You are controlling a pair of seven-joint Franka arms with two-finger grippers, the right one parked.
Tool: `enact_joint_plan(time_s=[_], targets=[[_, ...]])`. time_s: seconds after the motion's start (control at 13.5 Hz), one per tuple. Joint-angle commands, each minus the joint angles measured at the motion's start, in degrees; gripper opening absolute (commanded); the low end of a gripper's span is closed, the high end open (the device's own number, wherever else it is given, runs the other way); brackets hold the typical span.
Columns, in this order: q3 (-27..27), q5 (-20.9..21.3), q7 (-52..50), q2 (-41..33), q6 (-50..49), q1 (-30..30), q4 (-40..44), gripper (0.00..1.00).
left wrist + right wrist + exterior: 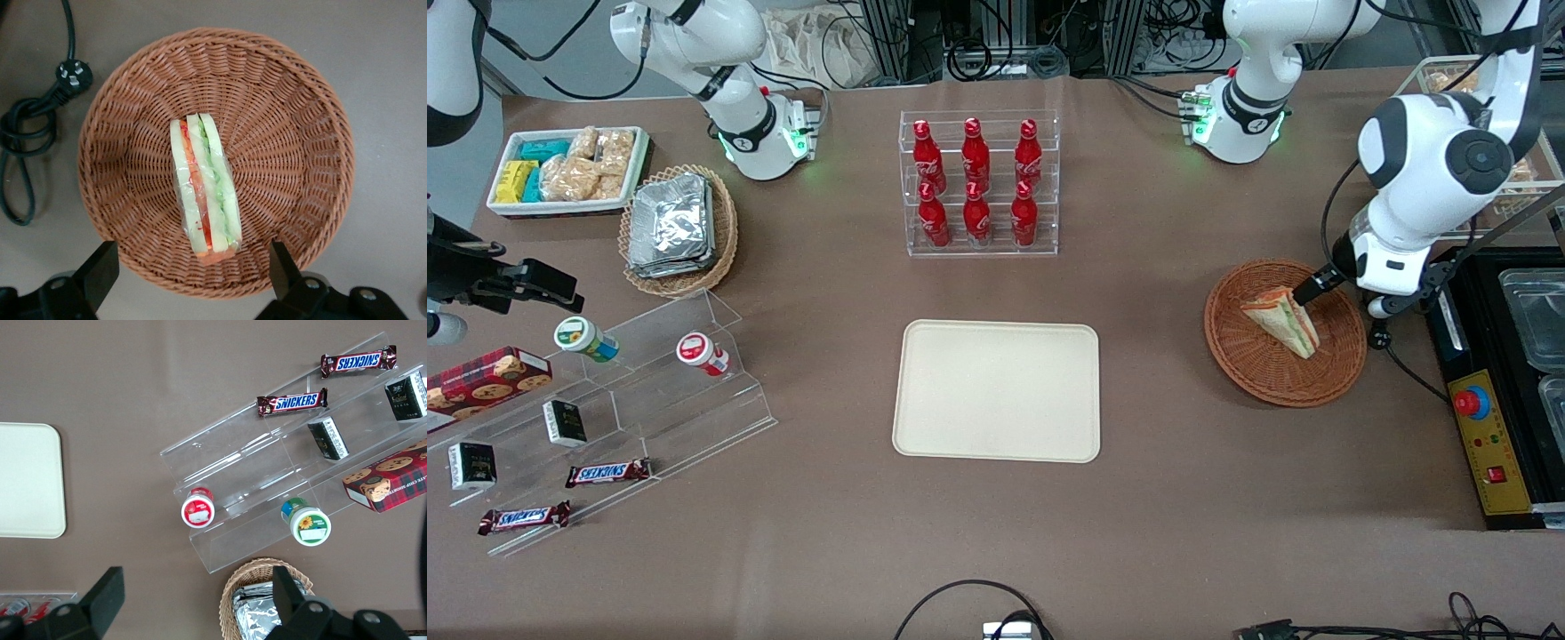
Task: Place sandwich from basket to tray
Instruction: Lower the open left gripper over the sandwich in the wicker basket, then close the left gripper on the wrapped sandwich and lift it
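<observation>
My left gripper grips the sandwich across all three slices at one end (1271, 303) next, since it stands on edge with its flat bread slices facing outward.
The sandwich (1285, 320) (203, 187), a wrapped wedge of white bread with green, orange and red layers, stands on edge inside the reddish-brown wicker basket (1236, 356) (287, 133). My left gripper (1316, 289) (192, 257) hangs just above the basket, over the sandwich's end that lies farther from the front camera. It is open, its black fingers (100, 267) spread wider than the sandwich and touching nothing. The cream tray (996, 391) (27, 480) lies bare at mid-table, toward the parked arm's end from the basket.
A black cable with a plug (70, 73) (1378, 338) lies beside the basket. A control box with a red button (1485, 444) borders the working arm's table end. A rack of red bottles (978, 182) stands farther back than the tray. Snack displays (605, 400) sit toward the parked arm's end.
</observation>
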Motion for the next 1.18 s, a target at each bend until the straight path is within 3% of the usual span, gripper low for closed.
enact_joint_plan(time_s=[0.0, 0.81, 1.11], targets=[[-1.7, 1.3, -4.6, 2.1, 7.6, -0.2, -3.6, 1.0], [-3.0, 4.1, -7.9, 10.6, 19.1, -0.1, -6.1, 1.0], [-2.9, 6.3, -7.9, 11.8, 20.0, 0.5, -5.9, 0.9]])
